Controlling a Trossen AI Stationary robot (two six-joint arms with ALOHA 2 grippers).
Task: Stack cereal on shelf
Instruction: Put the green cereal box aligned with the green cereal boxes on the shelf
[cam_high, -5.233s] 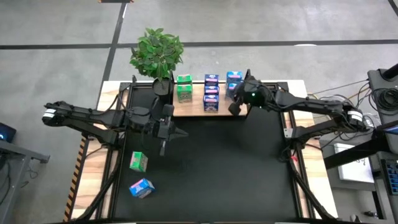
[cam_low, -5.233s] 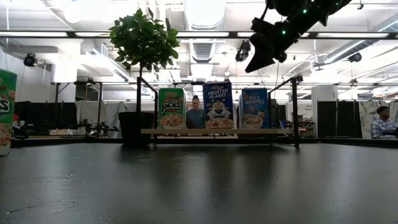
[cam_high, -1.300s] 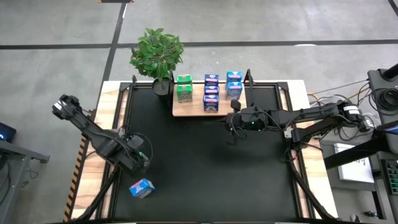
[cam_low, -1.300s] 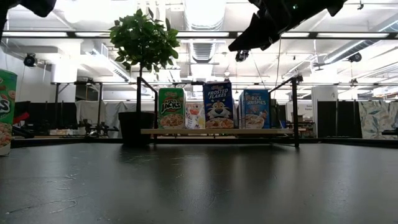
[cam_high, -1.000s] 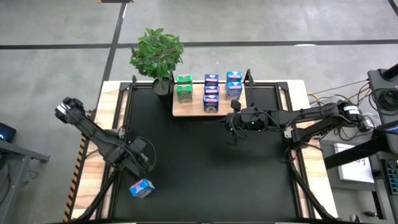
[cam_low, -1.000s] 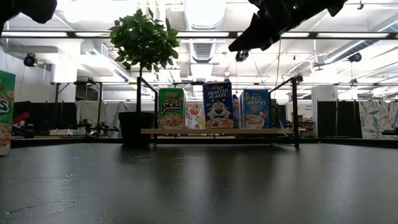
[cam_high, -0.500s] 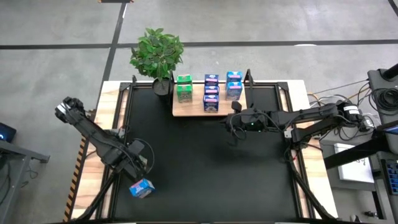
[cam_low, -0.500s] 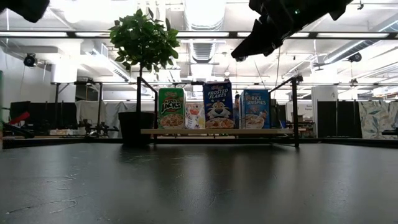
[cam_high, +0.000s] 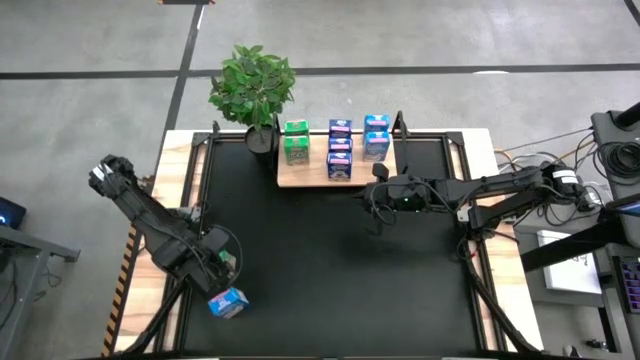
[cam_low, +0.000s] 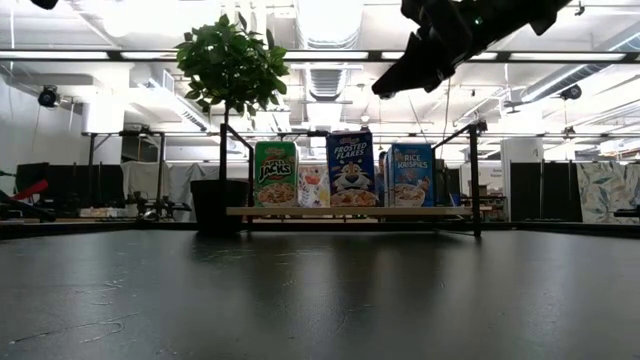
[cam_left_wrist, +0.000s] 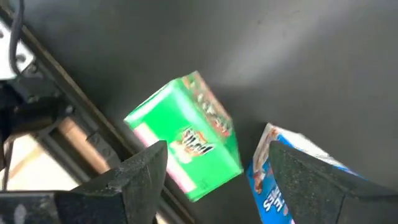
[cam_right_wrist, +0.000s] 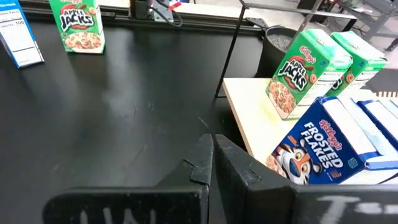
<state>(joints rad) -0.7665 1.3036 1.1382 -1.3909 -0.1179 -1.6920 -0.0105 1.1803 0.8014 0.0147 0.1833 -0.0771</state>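
Note:
I will grab the green carton by its body with my left gripper next, to stack the cereal on the shelf.
The light-wood shelf lies at the mat's far edge. On it stand two green cartons, a row of blue cartons and two other blue cartons; they show upright in the low view. Near the mat's left edge stands a loose green carton, with a blue carton just nearer. My left gripper is open above these two, over the green one. My right gripper is shut and empty, raised above the mat just in front of the shelf's right end. My left gripper comes from above, slanting. One finger stands in front of the green carton's lower corner. Whether it touches the carton, I cannot tell.
A potted plant stands at the shelf's left end. The black mat covers most of the table. A metal frame post rises by the shelf. The table's wooden edge and frame rail lie close beside the green carton.
My left gripper has gone a little toward the table's near edge, over the green carton. That carton no longer shows at the low view's left edge; how it has moved I cannot tell.

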